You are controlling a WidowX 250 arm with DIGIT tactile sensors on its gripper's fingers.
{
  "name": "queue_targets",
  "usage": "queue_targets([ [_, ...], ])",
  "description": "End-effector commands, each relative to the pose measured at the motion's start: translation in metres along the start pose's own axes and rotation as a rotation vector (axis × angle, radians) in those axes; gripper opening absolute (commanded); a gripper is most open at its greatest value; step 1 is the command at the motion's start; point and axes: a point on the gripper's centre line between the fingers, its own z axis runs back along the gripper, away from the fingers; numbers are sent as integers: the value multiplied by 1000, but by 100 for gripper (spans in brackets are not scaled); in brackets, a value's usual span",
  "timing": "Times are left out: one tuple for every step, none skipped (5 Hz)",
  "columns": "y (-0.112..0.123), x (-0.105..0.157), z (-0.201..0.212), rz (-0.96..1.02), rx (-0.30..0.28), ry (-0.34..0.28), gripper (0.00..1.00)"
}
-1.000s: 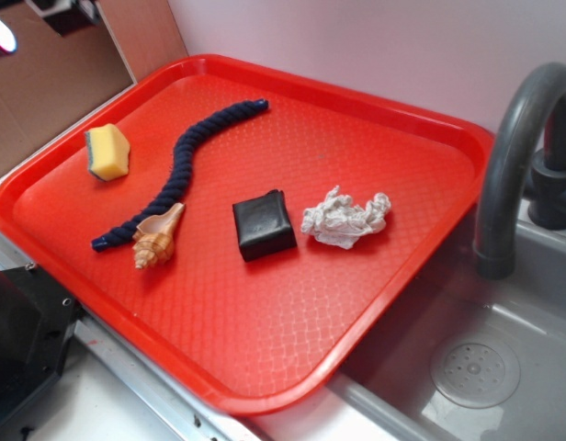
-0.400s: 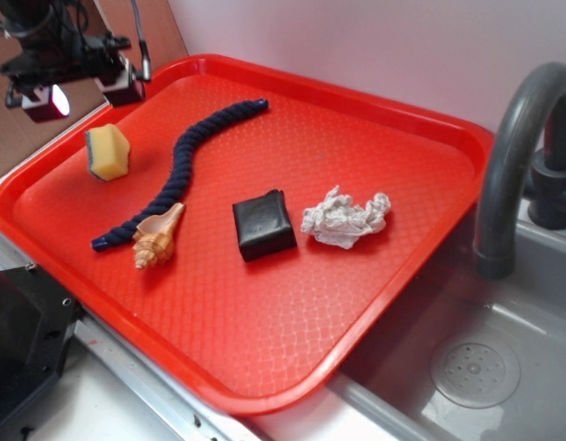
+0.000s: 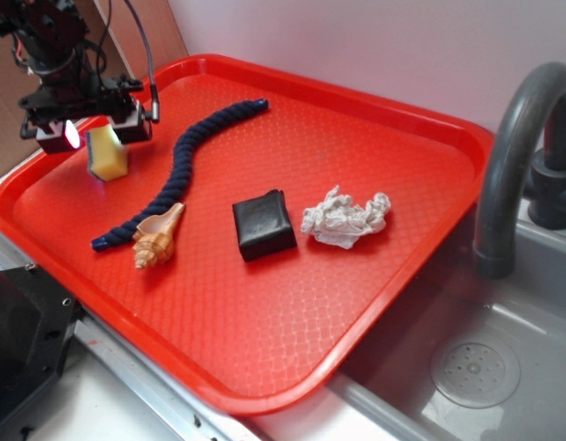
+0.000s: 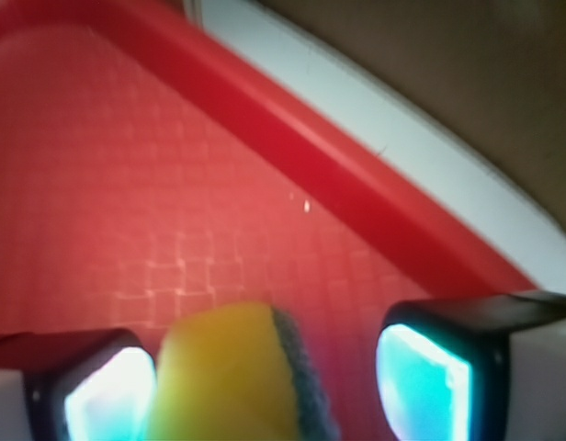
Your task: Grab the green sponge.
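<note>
My gripper grabs the green sponge across its yellow foam body and dark green layer (image 3: 107,156) next, to pick it up.
The green sponge (image 3: 109,156), a small yellow foam block with a thin dark green layer, lies at the far left of the red tray (image 3: 375,276). My gripper (image 3: 92,130) hangs right over it, open, one finger on each side. In the wrist view the green sponge (image 4: 232,377) sits between the two lit pads (image 4: 421,386), close to the left one, with a gap to the right one. Its green layer faces the right pad.
On the tray also lie a dark blue rope (image 3: 186,161), a seashell (image 3: 159,236), a black square pad (image 3: 263,224) and a white crumpled paper wad (image 3: 345,219). The tray's raised rim (image 4: 356,175) runs just beyond the sponge. A grey faucet (image 3: 517,138) and sink (image 3: 476,367) are at right.
My gripper has come in from the upper left and dropped down around the sponge. The objects on the tray have not moved.
</note>
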Motion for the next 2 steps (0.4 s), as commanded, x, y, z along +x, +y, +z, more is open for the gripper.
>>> queue_targets([
  [14, -13, 1, 14, -33, 0, 0],
  [15, -18, 4, 39, -31, -10, 0],
])
